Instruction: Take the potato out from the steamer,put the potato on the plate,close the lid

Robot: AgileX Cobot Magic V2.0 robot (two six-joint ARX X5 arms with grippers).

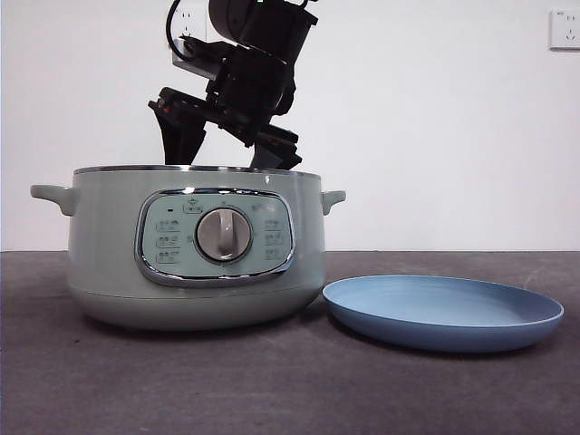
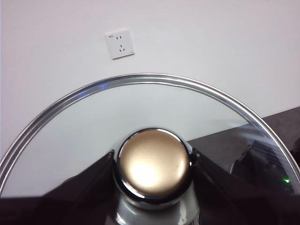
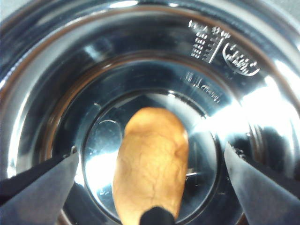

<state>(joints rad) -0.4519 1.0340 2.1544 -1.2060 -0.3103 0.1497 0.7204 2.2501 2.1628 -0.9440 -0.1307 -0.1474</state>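
The potato (image 3: 150,164) is rounded off at its ends, so the robot's right gripper next needs to grab it around its middle, across its straighter long sides.
The pale-green steamer (image 1: 195,245) stands open at the left of the table. My right gripper (image 1: 231,154) reaches down into it from above. In the right wrist view the right gripper (image 3: 151,151) is open, with one jaw on each side of the orange-brown potato (image 3: 150,164). The potato lies on the shiny steel floor of the pot (image 3: 103,84), and the jaws do not touch it. My left gripper (image 2: 153,161) is shut on the knob (image 2: 153,164) of the glass lid (image 2: 140,103) and holds it up in the air, facing the wall. The light-blue plate (image 1: 444,313) is empty.
The plate lies on the dark tabletop (image 1: 290,390) just right of the steamer, almost touching its base. A white wall with sockets (image 1: 564,29) is behind. The steamer's side handles (image 1: 53,195) stick out on both sides.
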